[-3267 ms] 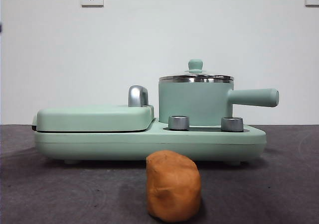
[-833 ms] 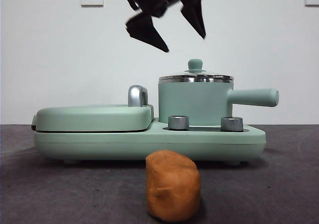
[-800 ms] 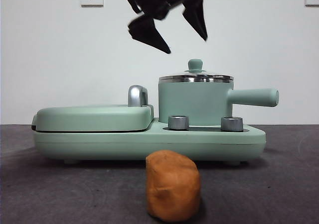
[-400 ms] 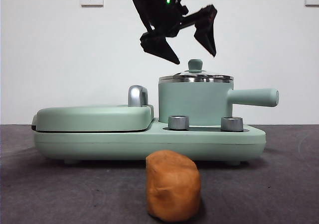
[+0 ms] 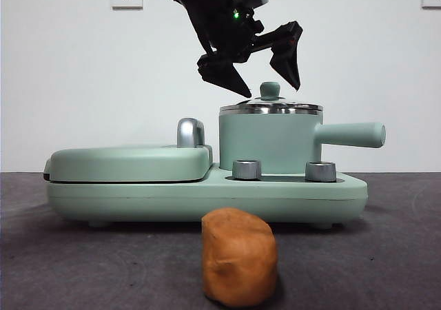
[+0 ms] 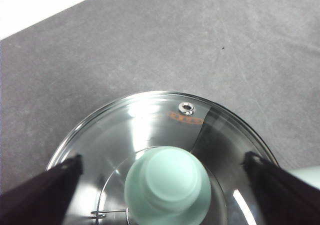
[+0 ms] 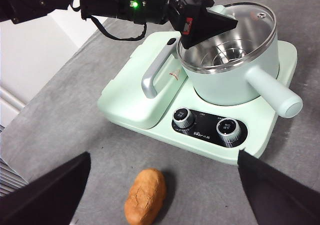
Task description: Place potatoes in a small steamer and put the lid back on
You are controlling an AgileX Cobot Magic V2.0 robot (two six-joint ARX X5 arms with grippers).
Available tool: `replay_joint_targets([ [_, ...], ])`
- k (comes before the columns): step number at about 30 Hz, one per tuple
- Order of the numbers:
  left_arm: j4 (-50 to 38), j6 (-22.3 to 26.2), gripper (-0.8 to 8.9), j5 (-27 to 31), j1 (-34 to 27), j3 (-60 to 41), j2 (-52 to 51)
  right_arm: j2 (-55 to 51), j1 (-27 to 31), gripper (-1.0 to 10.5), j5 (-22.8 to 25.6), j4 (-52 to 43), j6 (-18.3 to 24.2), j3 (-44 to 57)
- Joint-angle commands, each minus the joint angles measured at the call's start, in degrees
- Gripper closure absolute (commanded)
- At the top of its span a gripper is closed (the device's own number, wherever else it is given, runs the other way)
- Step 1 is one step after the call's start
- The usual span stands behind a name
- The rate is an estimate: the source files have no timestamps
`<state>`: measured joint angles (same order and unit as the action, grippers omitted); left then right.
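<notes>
The left gripper picks up the glass lid by its narrow mint green knob (image 5: 270,90) (image 6: 169,183) next, since the lid spreads wider than my open fingers.
The small steamer (image 5: 267,139) is a mint green pot with a side handle, standing on the right of the appliance base. The glass lid (image 5: 271,107) rests on it, knob (image 5: 270,89) up. My left gripper (image 5: 271,91) is open, with one jaw on each side of the knob and neither touching it. In the left wrist view the knob (image 6: 167,185) sits between the jaws of this gripper (image 6: 162,160). The orange-brown potato (image 5: 239,257) lies on the table in front of the appliance. My right gripper (image 7: 162,155) is open and empty, high above the potato (image 7: 145,196).
A flat mint green griddle (image 5: 131,162) with a chrome handle (image 5: 191,132) fills the left half of the base. Two steel dials (image 5: 247,169) sit in front of the pot. The pot's handle (image 5: 350,134) sticks out to the right. The table is dark grey.
The left gripper came into view from above and moved down and right. Its open jaws now stand on either side of the lid knob. The potato and lid have not moved.
</notes>
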<state>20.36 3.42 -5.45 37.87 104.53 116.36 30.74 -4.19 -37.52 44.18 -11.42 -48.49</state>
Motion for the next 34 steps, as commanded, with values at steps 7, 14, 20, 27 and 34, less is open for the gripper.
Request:
replay_joint_targets([
  [7, -0.04, 0.37, 4.45, 0.15, 0.74, 1.73, 1.55, 0.22, -0.2, 4.8, -0.09, -0.5, -0.55, -0.81],
  [14, 1.01, 0.5, 4.45, 0.15, 0.79, 1.73, 1.79, 0.22, -0.2, 4.8, -0.04, -0.5, -0.55, -0.81],
  [20, 1.22, 0.66, 5.36, 0.15, 0.79, 1.73, 1.79, 0.22, -0.2, 4.8, -0.04, -0.46, -0.55, -0.81],
  [27, 1.01, 2.36, 6.02, 0.15, 0.79, 1.73, 1.84, 0.22, -0.2, 4.8, -0.04, -0.42, -0.55, -0.81],
  [34, 0.81, 2.6, 7.29, 0.15, 0.72, 1.73, 1.84, 0.22, -0.2, 4.8, -0.07, -0.42, -0.55, -0.81],
])
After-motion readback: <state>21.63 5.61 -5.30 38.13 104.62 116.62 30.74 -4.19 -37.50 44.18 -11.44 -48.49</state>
